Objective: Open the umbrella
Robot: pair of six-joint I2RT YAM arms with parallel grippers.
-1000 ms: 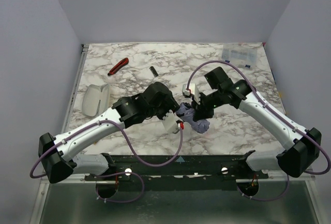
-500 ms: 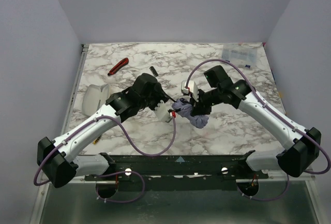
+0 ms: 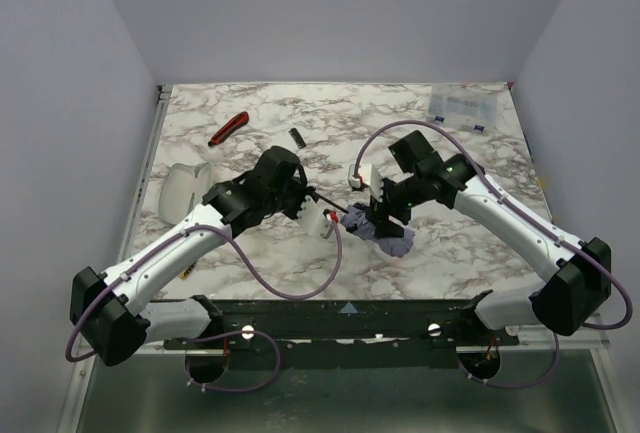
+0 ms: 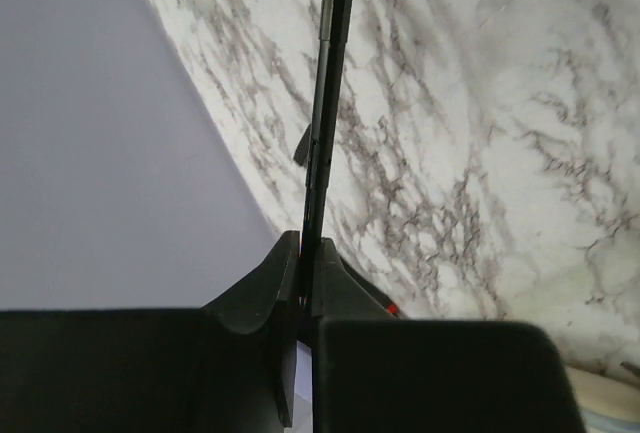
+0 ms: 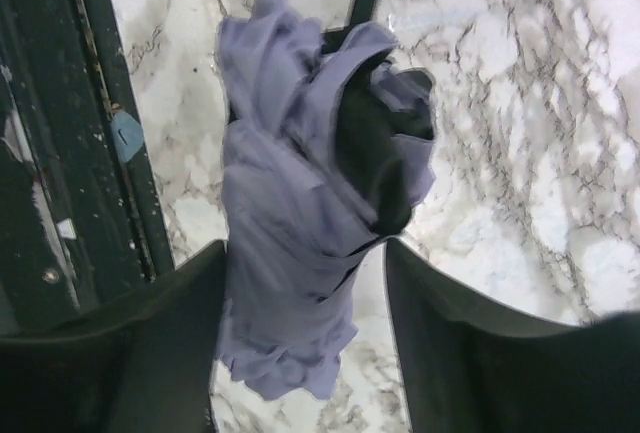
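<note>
The right gripper should next grab the umbrella's lavender bundle across its sides, away from the umbrella's shaft. Then the left gripper can extend the shaft to open the umbrella.
The umbrella point(image 3: 388, 231) lies folded mid-table as a crumpled lavender bundle with black lining showing. Its thin black shaft point(image 3: 336, 206) runs left from the bundle. My left gripper point(image 3: 322, 217) is shut on that shaft; in the left wrist view the shaft point(image 4: 326, 123) rises straight out from between the closed gripper point(image 4: 308, 249). My right gripper point(image 3: 382, 203) hovers open over the bundle. In the right wrist view the lavender fabric point(image 5: 295, 243) hangs between the gripper's point(image 5: 305, 263) spread fingers point(image 5: 450, 323), brushing the left one.
A red and black cutter point(image 3: 228, 128) and a small black piece point(image 3: 297, 137) lie at the back left. A white case point(image 3: 185, 191) sits near the left edge. A clear packet point(image 3: 462, 106) is at the back right corner. A black rail point(image 5: 105, 123) borders the near edge.
My left gripper has closed onto the shaft. My right gripper has opened and let go of the fabric bundle, which has dropped slightly toward the near right.
</note>
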